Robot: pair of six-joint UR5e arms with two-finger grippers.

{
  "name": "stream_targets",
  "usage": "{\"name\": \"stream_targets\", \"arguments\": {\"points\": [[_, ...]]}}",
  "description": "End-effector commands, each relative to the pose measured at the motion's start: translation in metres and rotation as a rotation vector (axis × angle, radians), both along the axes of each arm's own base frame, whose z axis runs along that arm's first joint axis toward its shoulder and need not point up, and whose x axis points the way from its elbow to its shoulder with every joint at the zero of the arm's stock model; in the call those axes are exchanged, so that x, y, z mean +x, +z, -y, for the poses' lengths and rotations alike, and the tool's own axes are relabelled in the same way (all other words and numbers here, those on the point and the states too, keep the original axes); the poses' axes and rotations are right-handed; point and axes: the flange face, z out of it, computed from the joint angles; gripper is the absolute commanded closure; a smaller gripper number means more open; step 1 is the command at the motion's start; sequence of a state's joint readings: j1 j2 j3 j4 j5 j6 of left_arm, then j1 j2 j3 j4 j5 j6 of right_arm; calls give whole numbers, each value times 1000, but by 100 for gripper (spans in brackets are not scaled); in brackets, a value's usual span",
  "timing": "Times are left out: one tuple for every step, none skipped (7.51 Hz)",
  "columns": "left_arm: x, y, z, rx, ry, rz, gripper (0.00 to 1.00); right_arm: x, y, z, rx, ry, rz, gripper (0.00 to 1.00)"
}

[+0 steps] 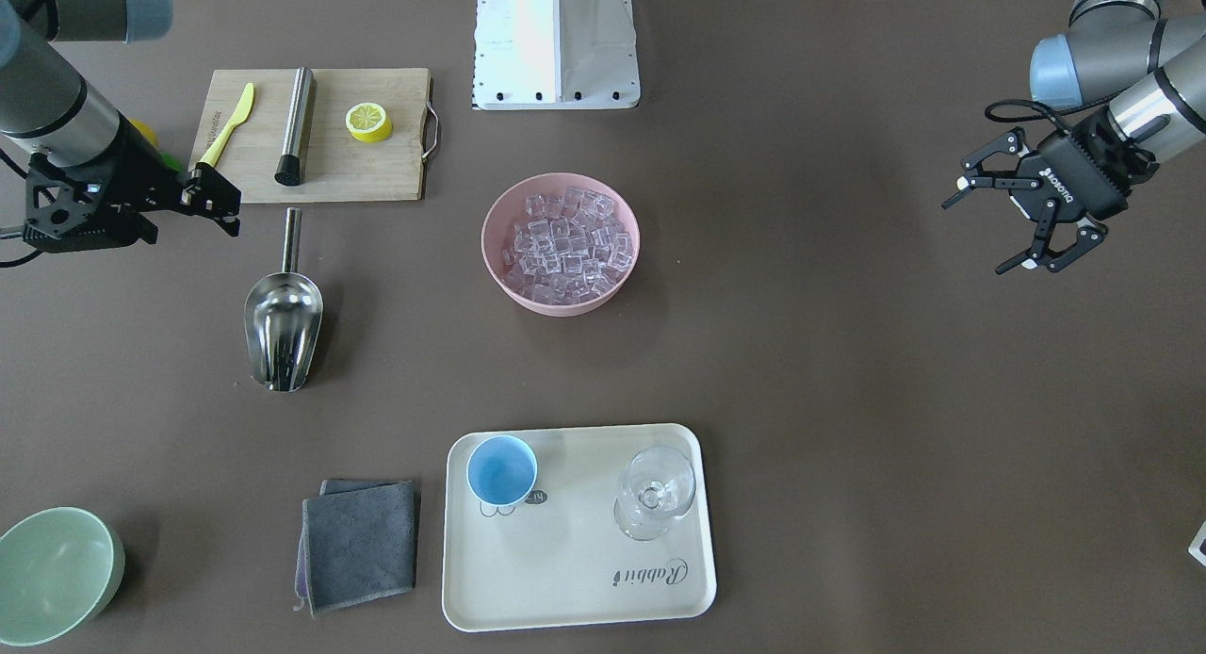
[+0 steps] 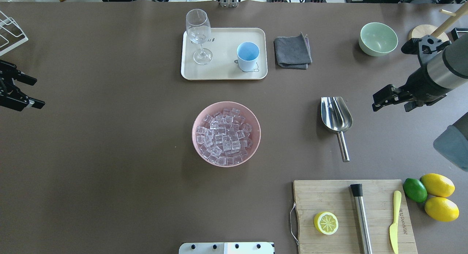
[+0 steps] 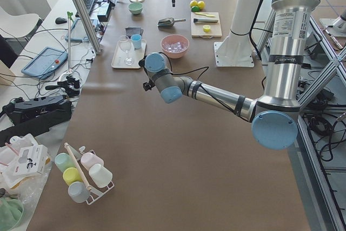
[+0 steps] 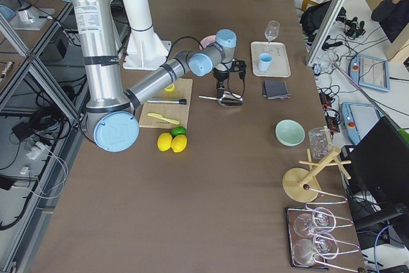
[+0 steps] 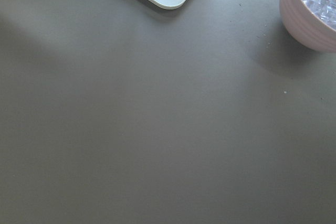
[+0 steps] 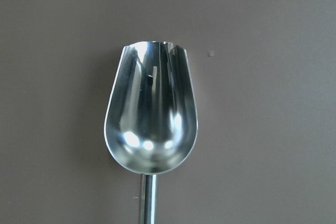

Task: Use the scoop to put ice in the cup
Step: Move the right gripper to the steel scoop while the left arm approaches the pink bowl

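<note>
The right gripper grabs the steel scoop by its thin handle (image 1: 292, 239) next. Then I scoop ice from the pink bowl (image 1: 561, 245) into the cup.
The steel scoop (image 1: 283, 324) lies on the table with its handle toward the cutting board; it also shows in the overhead view (image 2: 336, 116). The right wrist view looks straight down on the scoop's bowl (image 6: 152, 124). My right gripper (image 1: 226, 209) hovers well above the scoop, open and empty. The ice (image 1: 565, 244) fills a pink bowl (image 2: 199, 151) at mid-table. The light-blue cup (image 1: 501, 469) stands upright and empty on a cream tray (image 1: 584, 579). My left gripper (image 1: 975, 237) is open and empty at the far side of the table.
A clear stemmed glass (image 1: 655, 489) stands on the tray beside the cup. A grey cloth (image 1: 360, 543) and a pale green bowl (image 1: 57, 574) lie beyond. A cutting board (image 1: 377, 169) holds a lemon half, a steel rod and a yellow knife. Lemons and a lime (image 2: 414, 190) sit nearby.
</note>
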State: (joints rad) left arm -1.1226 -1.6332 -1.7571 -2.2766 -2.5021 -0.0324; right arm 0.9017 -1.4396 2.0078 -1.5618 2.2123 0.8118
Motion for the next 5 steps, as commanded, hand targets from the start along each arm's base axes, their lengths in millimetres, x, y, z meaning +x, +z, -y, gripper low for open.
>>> {"name": "stream_targets", "arguments": {"points": [[18, -7, 2, 26, 1, 11, 2, -55, 3, -27, -22, -70, -24, 0], [20, -1, 6, 13, 2, 18, 2, -64, 7, -30, -22, -76, -38, 1], [27, -7, 19, 22, 0, 14, 2, -81, 9, -30, -39, -64, -55, 1], [29, -8, 19, 27, 0, 15, 2, -91, 7, -32, -51, -66, -57, 2], [37, -13, 19, 36, 14, 11, 2, -98, 13, -37, -54, -82, -63, 2]]}}
